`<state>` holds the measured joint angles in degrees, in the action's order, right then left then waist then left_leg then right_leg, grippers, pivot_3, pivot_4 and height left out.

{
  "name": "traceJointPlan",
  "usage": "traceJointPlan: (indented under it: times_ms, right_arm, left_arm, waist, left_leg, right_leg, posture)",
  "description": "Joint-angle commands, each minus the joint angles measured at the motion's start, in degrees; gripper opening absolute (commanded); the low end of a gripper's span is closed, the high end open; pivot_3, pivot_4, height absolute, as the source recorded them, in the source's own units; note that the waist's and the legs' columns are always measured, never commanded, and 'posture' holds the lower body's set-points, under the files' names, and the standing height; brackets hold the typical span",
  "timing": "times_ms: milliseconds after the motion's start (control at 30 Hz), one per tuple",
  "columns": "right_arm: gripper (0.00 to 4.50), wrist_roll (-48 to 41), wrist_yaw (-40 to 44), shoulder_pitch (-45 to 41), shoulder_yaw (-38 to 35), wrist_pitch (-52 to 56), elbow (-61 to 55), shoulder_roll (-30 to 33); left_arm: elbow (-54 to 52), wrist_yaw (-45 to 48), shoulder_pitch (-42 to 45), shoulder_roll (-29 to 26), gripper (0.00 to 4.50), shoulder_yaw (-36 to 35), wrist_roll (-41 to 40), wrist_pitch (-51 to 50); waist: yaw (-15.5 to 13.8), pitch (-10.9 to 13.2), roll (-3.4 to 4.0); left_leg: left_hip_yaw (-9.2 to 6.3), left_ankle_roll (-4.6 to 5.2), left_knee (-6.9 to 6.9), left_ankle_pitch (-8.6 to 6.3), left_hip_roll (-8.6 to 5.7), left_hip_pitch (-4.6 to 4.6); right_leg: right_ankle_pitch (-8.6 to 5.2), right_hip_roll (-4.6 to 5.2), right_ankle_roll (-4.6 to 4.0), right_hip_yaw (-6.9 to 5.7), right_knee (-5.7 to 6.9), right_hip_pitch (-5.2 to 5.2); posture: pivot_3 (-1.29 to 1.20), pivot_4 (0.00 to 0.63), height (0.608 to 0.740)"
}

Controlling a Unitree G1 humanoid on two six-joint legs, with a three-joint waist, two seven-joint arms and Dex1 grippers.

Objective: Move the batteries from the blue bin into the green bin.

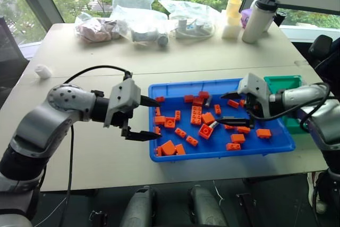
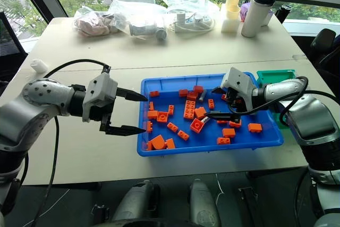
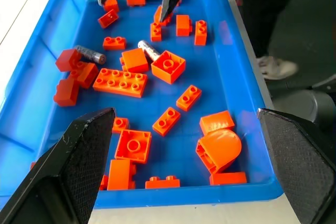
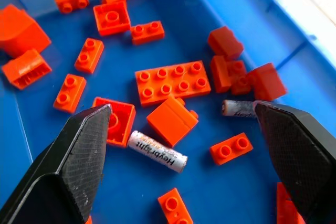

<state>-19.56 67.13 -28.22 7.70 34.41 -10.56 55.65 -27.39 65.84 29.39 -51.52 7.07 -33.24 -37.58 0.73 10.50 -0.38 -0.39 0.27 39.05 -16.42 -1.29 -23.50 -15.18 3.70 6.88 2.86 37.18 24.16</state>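
Note:
My right gripper's fingers are still above the battery [image 4: 157,151] beside the square brick [image 4: 116,123], so it is too early to close. They go down first, then close on the battery.
The blue bin [image 1: 272,114] lies in front of me, strewn with orange toy bricks [image 1: 196,114]. Two batteries rest on its floor among the bricks: one [image 4: 157,151] beside a square brick, the other [image 4: 239,108] near a cluster of small bricks. My right gripper [image 1: 220,109] hangs open over the bin's middle right, its fingers spanning both batteries and touching neither. My left gripper [image 1: 154,118] is open at the bin's left rim, pointing into it with nothing between its fingers. The green bin [image 1: 281,83] stands just beyond the blue bin's right end, behind my right wrist.
Clear plastic bags [image 1: 133,22], a white tumbler [image 1: 258,19] and a yellow cup [image 1: 232,17] line the table's far edge. A small white object [image 1: 43,70] sits at the far left. Bare tabletop lies left of the blue bin.

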Motion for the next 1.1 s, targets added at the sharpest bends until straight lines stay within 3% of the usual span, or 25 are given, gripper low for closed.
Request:
traceJointPlan:
  times_ms: [33, 567, 700, 900, 1100]
  right_arm:
    - [4.47, 2.71, 3.34, -0.4, 1.57, -5.39, 1.9, 1.11]
    - [4.47, 13.18, 13.93, -9.6, 11.77, -19.4, 24.45, -7.07]
    - [3.22, 14.68, 15.74, -9.77, 12.53, -21.56, 26.18, -7.67]
    - [0.05, 15.86, 15.95, -9.08, 11.93, -22.04, 25.26, -7.62]
    - [0.0, 14.94, 12.6, -8.51, 7.83, -18.96, 19.58, -6.23]
  left_arm:
    - [-3.22, -0.22, -0.52, -1.36, 4.5, -2.69, -1.67, -1.28]
    - [-4.05, -1.11, -0.34, -0.9, 4.5, -1.72, -1.75, -1.8]
    - [-4.19, -1.59, -0.7, -0.96, 4.5, -1.92, -1.6, -1.69]
    - [-4.3, -1.84, -1.31, -1.15, 4.5, -1.93, -1.46, -1.41]
    - [-3.75, -1.06, -1.3, -1.24, 4.5, -1.55, -0.95, -0.94]
  waist:
    - [-0.02, 0.0, 0.0]
    - [0.0, 0.0, 0.0]
    - [-0.04, 0.0, 0.0]
    - [0.06, 0.0, 0.01]
    - [-0.01, 0.0, 0.01]
  left_leg:
    - [0.0, 0.0, 0.0, 0.0, 0.0, 0.0]
    - [0.0, -0.01, 0.03, 0.01, 0.01, 0.01]
    - [0.0, -0.01, 0.04, 0.01, 0.0, 0.01]
    - [-0.01, -0.01, 0.03, 0.01, 0.0, 0.01]
    - [-0.01, -0.01, 0.03, 0.01, 0.0, 0.01]
  right_leg:
    - [0.0, 0.0, 0.0, 0.0, 0.0, 0.0]
    - [0.0, -0.03, 0.0, -0.01, 0.03, 0.01]
    - [0.0, -0.02, 0.0, -0.01, 0.02, 0.0]
    - [0.0, -0.02, 0.0, -0.01, 0.03, 0.0]
    - [0.0, -0.01, 0.0, -0.01, 0.03, 0.0]
  posture:
    - [0.0, 0.15, 0.74]
    - [0.0, 0.15, 0.74]
    - [0.0, 0.15, 0.74]
    - [0.0, 0.15, 0.74]
    - [0.0, 0.15, 0.74]
